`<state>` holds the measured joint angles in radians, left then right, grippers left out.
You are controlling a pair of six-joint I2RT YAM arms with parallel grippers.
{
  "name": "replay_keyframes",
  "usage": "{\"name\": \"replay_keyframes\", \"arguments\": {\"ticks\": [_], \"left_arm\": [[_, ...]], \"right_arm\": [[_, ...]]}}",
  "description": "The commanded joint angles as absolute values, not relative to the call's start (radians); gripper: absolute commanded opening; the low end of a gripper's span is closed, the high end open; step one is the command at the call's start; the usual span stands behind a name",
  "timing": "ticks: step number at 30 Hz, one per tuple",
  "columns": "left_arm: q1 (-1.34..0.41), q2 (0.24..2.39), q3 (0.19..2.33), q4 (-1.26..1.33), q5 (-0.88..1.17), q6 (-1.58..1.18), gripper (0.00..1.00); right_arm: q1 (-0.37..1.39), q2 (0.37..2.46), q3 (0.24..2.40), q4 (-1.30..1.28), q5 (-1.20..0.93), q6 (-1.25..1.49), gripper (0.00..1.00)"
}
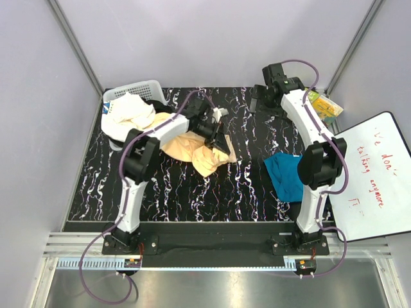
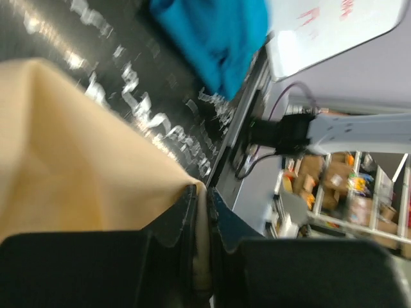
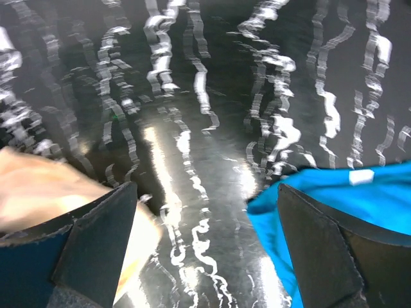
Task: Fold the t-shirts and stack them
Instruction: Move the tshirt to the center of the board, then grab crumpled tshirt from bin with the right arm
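Note:
I need to take hold of the peach-yellow t-shirt next with my right gripper, by its loose side away from the basket. Then I can draw the t-shirt away to fold it.
The pale peach-yellow t-shirt lies crumpled left of the middle of the black marbled table. My left gripper is shut on an edge of it and holds that edge off the table. In the left wrist view the cloth is pinched between the jaws. The teal-blue t-shirt lies bunched at the right, partly under my right arm; it also shows in the left wrist view. My right gripper hangs open and empty at the back right. Its view shows peach cloth at the left and teal cloth at the right.
A white basket holding white cloth stands at the back left. A whiteboard leans at the right edge. A yellow-green packet lies at the back right corner. Grey walls close in three sides.

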<state>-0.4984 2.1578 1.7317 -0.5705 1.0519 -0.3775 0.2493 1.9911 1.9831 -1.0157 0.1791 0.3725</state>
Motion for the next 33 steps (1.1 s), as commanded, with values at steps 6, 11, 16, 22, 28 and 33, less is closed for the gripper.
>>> {"name": "replay_keyframes", "arguments": {"ticks": [6,11,16,22,28,33], "left_arm": [[-0.502,2.027,1.865,-0.827,0.815,-0.152,0.99],[-0.414,1.867,1.853,-0.836,0.597,-0.19,0.99],[-0.275,1.735,1.773,-0.845,0.289,-0.204,0.99],[-0.106,1.698,1.714,-0.873,0.169,-0.212,0.99],[-0.037,1.704,1.697,-0.907,0.114,-0.233,0.99],[-0.021,1.698,1.7,-0.91,0.115,-0.232,0.99]], "right_arm": [[0.428,2.045,2.14,-1.025,0.169,0.187,0.99],[0.472,2.039,2.169,-1.009,0.167,0.205,0.99],[0.494,2.033,2.177,-0.96,0.12,0.221,0.99],[0.555,2.115,2.264,-0.954,0.011,0.209,0.99],[0.644,2.262,2.423,-0.971,-0.077,0.207,0.99],[0.68,2.393,2.56,-0.986,-0.155,0.195,0.99]]}}
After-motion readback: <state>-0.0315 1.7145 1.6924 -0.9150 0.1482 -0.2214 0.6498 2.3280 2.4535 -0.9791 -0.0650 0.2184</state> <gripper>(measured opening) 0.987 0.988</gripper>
